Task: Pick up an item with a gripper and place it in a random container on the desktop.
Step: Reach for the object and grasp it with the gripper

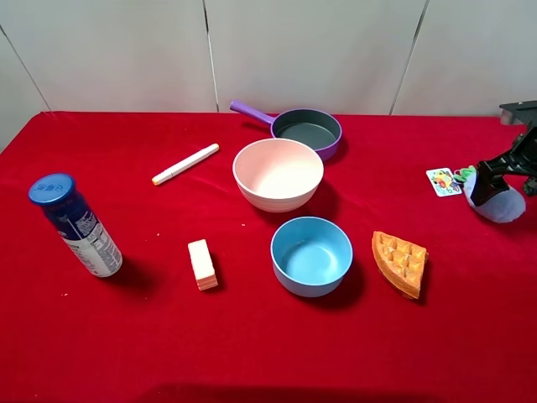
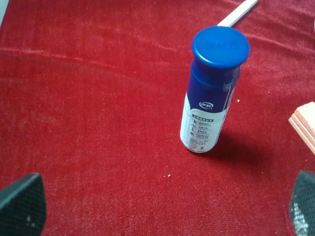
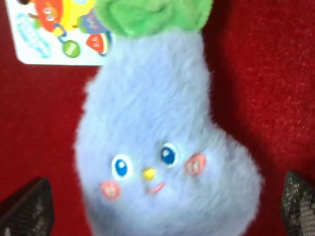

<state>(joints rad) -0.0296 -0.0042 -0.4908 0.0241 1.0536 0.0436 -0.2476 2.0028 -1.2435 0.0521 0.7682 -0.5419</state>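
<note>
The light-blue plush toy has to go in one of the containers, so my right gripper will grab it by its lower body (image 1: 501,204) (image 3: 170,189) next.
The light-blue plush toy (image 1: 497,204) lies at the far right of the red desktop (image 1: 126,336), with its green leafy top and card tag (image 1: 443,181) pointing left. My right gripper (image 1: 492,180) is directly over it. In the right wrist view the toy (image 3: 157,123) fills the frame. The right gripper (image 3: 162,210) is open, with one fingertip (image 3: 25,210) on each side of the toy's lower body. The pink-cream bowl (image 1: 278,174) stands empty at the centre. My left gripper (image 2: 162,211) is open and empty above bare cloth, and does not show in the exterior view.
A blue bowl (image 1: 311,255) stands in front of the pink one and a purple-handled pan (image 1: 307,128) behind it. An orange waffle wedge (image 1: 400,263) lies right of the blue bowl. A marker (image 1: 185,164), a cream block (image 1: 202,264) and a blue-capped bottle (image 1: 75,224) (image 2: 211,98) are on the left.
</note>
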